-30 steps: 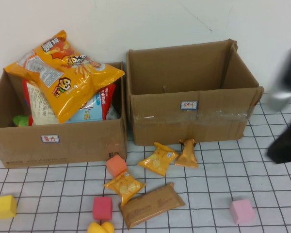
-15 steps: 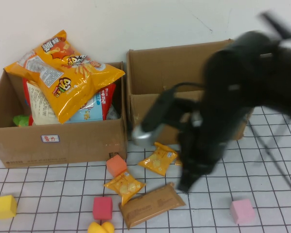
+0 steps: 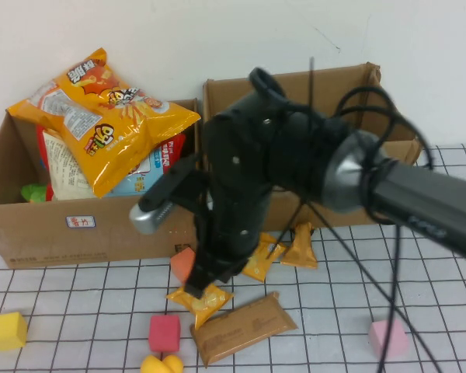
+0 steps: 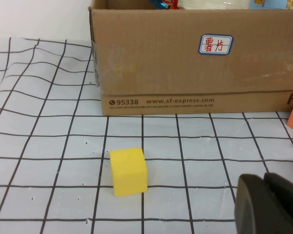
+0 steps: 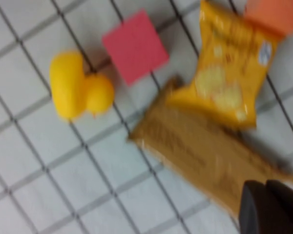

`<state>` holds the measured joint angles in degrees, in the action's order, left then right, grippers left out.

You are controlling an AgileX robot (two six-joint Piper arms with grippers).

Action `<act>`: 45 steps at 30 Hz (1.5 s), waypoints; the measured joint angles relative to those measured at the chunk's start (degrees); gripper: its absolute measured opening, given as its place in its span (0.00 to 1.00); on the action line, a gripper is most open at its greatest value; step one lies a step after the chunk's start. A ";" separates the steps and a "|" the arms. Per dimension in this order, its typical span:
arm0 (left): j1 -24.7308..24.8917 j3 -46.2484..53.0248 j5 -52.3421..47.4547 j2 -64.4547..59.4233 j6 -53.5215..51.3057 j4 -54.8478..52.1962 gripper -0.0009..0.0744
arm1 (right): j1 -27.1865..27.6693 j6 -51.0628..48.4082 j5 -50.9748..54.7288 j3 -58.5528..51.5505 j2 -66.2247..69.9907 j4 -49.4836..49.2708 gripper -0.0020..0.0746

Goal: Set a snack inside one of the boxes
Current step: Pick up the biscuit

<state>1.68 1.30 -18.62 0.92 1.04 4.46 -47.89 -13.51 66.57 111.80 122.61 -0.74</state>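
Note:
The brown snack bar stretches long from end to end, so my right gripper should next grab it across its narrow middle (image 3: 245,328).
Small orange snack packets lie on the grid mat in front of the boxes, one at the front (image 3: 207,300), one half under the arm (image 3: 262,258) and one to its right (image 3: 301,250). A brown snack bar (image 3: 245,328) lies nearer me. My right gripper (image 3: 197,286) is shut and empty, low over the front orange packet. In the right wrist view the gripper (image 5: 266,207) hangs over the brown bar (image 5: 205,156) beside the orange packet (image 5: 227,87). The left box (image 3: 93,233) is full of chip bags (image 3: 101,124); the right box (image 3: 318,198) stands behind the arm. My left gripper (image 4: 268,204) is shut, still and well above the mat, out of the high view.
Foam blocks lie around: a yellow cube (image 3: 8,330), also in the left wrist view (image 4: 129,170), a red cube (image 3: 164,332), an orange cube (image 3: 183,264), a pink cube (image 3: 388,338) and a yellow heart (image 3: 161,364). In the right wrist view, the red cube (image 5: 135,46) and heart (image 5: 78,87) lie beside the bar.
My right arm has swung in from the right edge, across the front of the right box, and down over the snacks on the mat. The snacks and blocks have not moved.

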 joint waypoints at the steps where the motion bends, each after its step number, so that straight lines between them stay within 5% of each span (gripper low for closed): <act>1: 0.00 0.00 0.00 0.00 0.00 0.00 0.01 | 0.00 0.00 -0.80 0.77 0.99 -0.30 0.03; 6: 0.00 0.00 0.00 0.00 0.00 0.00 0.01 | 0.00 0.83 -4.86 2.64 5.32 -0.65 0.12; 14: 0.00 0.00 0.00 0.00 0.00 0.00 0.01 | 0.00 4.16 -11.63 3.03 9.43 -0.65 0.73; 18: 0.00 0.00 0.00 0.00 0.00 0.00 0.01 | 0.00 5.77 -14.36 3.03 10.58 0.29 0.83; 36: 0.00 0.00 0.00 0.00 0.00 0.00 0.01 | 0.00 8.38 -15.70 3.03 15.84 2.83 0.83; 41: 0.00 0.00 0.00 0.00 0.00 0.00 0.01 | 0.00 8.77 -15.70 3.03 16.28 2.83 0.74; 45: 0.00 0.00 0.00 0.00 0.00 0.00 0.01 | 0.00 8.77 -13.89 3.37 16.33 2.83 0.54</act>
<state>1.68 1.30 -18.62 0.92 1.04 4.46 -47.89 -4.74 52.68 115.17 138.94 2.10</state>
